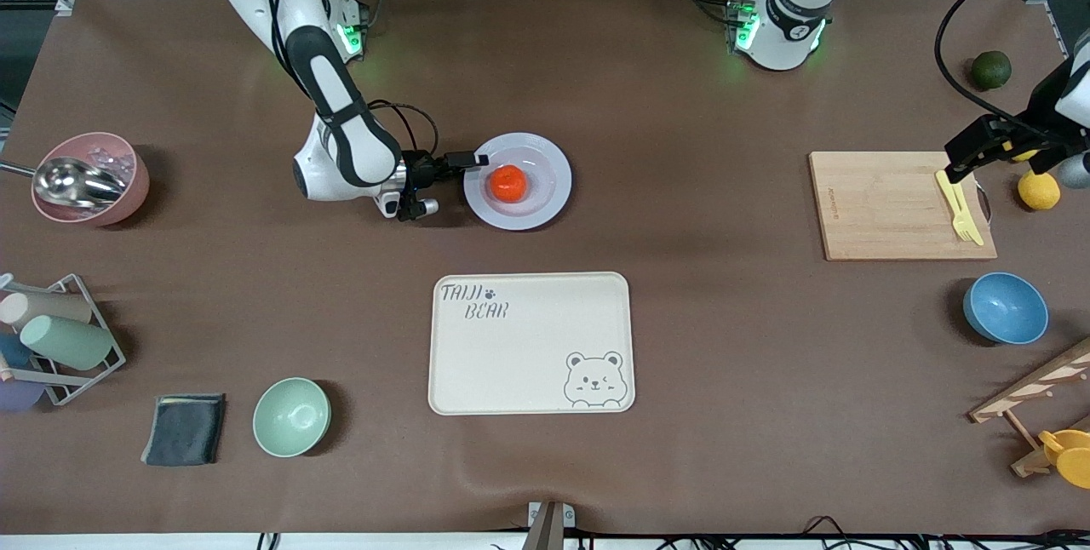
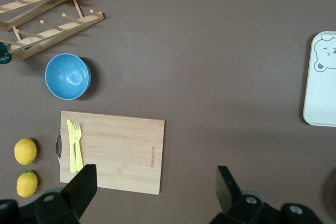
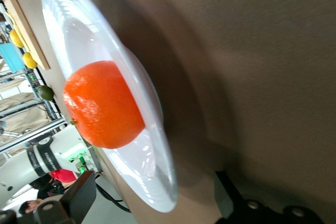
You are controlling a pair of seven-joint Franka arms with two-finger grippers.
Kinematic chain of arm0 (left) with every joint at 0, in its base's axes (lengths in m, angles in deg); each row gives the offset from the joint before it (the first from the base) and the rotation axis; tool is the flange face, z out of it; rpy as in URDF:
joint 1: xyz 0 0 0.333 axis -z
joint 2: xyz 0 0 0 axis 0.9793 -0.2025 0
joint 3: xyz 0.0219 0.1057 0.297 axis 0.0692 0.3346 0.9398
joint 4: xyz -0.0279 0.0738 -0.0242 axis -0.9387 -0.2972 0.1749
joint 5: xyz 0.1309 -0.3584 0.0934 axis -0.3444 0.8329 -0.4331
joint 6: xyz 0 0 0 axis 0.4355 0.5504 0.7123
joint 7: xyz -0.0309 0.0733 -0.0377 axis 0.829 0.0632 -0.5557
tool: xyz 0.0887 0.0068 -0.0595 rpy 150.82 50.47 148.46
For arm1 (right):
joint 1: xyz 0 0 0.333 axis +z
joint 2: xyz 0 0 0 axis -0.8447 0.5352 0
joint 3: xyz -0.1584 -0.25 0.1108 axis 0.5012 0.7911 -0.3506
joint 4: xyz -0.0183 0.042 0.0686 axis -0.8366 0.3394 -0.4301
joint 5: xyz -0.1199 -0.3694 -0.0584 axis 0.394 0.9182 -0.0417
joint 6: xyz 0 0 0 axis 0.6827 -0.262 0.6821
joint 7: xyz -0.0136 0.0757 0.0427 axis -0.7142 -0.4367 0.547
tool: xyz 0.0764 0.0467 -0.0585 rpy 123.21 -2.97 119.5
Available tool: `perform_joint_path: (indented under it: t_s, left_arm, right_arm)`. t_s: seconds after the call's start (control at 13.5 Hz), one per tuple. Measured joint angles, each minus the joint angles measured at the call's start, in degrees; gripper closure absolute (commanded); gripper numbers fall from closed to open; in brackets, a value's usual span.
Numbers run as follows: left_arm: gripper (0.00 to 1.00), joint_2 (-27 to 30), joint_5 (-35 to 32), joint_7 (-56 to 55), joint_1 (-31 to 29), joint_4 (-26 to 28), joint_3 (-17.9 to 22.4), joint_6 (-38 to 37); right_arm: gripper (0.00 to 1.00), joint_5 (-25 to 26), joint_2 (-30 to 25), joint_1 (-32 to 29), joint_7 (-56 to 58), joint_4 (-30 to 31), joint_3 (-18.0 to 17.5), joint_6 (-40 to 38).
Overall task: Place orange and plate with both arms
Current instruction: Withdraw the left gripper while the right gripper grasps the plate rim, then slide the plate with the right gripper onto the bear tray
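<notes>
Next, my right gripper grabs the pale plate by its rim (image 1: 476,167) to carry the orange onto the bear tray (image 1: 531,344).
The orange (image 1: 508,184) (image 3: 102,106) lies in the middle of the pale plate (image 1: 555,165) (image 3: 149,103), which rests on the brown table farther from the front camera than the bear tray. My right gripper (image 1: 467,169) (image 3: 155,195) is turned on its side at the plate's edge toward the right arm's end. It is open, with the rim between its fingers and not clamped. My left gripper (image 1: 960,165) (image 2: 155,190) hangs open and empty in the air over the end of the wooden cutting board (image 1: 903,205) (image 2: 113,150).
The cream bear tray (image 1: 530,341) lies nearer the camera than the plate. A yellow fork (image 1: 960,208) lies on the board, with lemons (image 1: 1039,190), a dark green fruit (image 1: 991,69) and a blue bowl (image 1: 1005,307) around it. A green bowl (image 1: 291,416), dark cloth (image 1: 184,428) and pink bowl (image 1: 89,178) sit toward the right arm's end.
</notes>
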Motion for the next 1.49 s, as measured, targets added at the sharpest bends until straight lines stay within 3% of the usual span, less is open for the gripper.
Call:
perform_joint_path:
  t_s: [0.15, 0.22, 0.3, 0.37, 0.59, 1.49]
  left_arm:
    - [0.0, 0.33, 0.0, 0.95, 0.72, -0.17, 1.26, -0.92]
    - [0.0, 0.4, 0.0, 1.51, 0.82, -0.19, 1.72, -1.23]
    - [0.0, 0.4, 0.39, 1.76, 0.81, -0.17, 1.97, -1.54]
    - [0.0, 0.41, 1.91, 1.79, 0.81, -0.14, 2.23, -1.89]
    - [0.0, 0.97, 5.65, 1.82, 0.84, 0.74, 3.89, -2.58]
    - [0.0, 1.29, 6.04, 1.85, 1.21, 2.29, 4.12, -2.6]
  right_arm:
    - [0.05, -0.63, 0.0, 0.14, 0.0, -0.08, -0.08, -0.44]
    - [0.36, -0.87, 0.0, 0.27, 0.02, -0.08, -0.12, -0.46]
    - [0.78, -0.97, 0.0, 0.36, 0.02, -0.09, -0.15, -0.46]
    - [1.0, -0.99, 0.0, 0.43, 0.03, -0.09, -0.17, -0.47]
    - [1.0, -1.02, 0.0, 0.46, 0.03, -0.1, -0.17, -3.09]
    - [1.0, -1.58, -0.63, -1.74, 0.61, -0.7, 0.76, -8.82]
